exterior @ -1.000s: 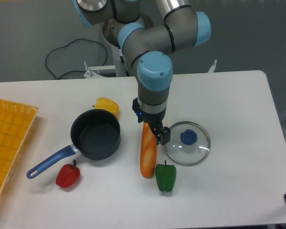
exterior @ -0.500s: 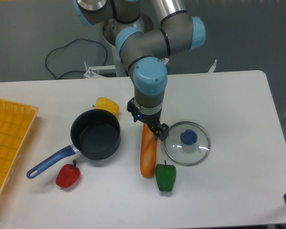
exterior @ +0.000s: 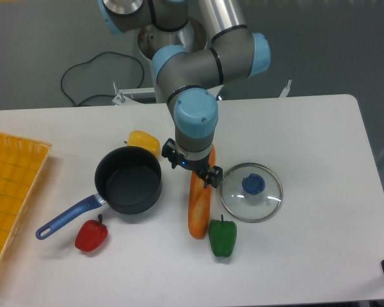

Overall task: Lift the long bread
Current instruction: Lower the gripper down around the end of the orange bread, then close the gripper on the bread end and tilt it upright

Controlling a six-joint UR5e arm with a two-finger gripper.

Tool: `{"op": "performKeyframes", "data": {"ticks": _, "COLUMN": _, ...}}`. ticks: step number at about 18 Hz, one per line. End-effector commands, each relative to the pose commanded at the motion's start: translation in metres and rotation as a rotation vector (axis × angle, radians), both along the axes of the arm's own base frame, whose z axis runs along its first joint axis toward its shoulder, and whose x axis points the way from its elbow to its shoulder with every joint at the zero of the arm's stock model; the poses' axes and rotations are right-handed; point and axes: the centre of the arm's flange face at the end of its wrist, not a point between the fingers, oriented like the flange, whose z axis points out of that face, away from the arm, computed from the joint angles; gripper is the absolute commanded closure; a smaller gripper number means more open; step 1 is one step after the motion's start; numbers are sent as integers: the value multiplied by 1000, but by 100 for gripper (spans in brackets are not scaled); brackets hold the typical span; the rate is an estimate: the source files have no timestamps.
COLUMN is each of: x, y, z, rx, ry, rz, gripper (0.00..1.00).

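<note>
I should next grab the orange-golden baguette by its middle (exterior: 200, 195) with my gripper to pick up the long bread.
The long bread (exterior: 198, 208) is a glossy orange-golden baguette lying on the white table, running from beside the arm's wrist down toward the green pepper. My gripper (exterior: 191, 167) hangs over the bread's upper part, its fingers spread apart, one finger (exterior: 169, 155) to the left of the bread and the other near its right side. The jaws are open and the bread rests on the table. The arm's blue-capped wrist hides part of the bread's far end.
A black pot (exterior: 128, 179) with a blue handle stands left of the bread, with a yellow pepper (exterior: 144, 141) behind it. Around them are a red pepper (exterior: 91, 235), a green pepper (exterior: 223, 237) at the bread's near end, a glass lid (exterior: 251, 192) on the right and a yellow basket (exterior: 6, 192) at far left.
The wrist has shifted left and turned, so the fingers now stand across the bread's upper part. The bread has not moved.
</note>
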Motion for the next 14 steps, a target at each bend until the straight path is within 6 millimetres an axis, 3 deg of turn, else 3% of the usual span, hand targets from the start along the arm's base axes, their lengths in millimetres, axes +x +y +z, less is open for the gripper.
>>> {"op": "performKeyframes", "data": {"ticks": 14, "x": -17, "y": 11, "z": -35, "rx": -5, "ry": 3, "rz": 3, "gripper": 0}}
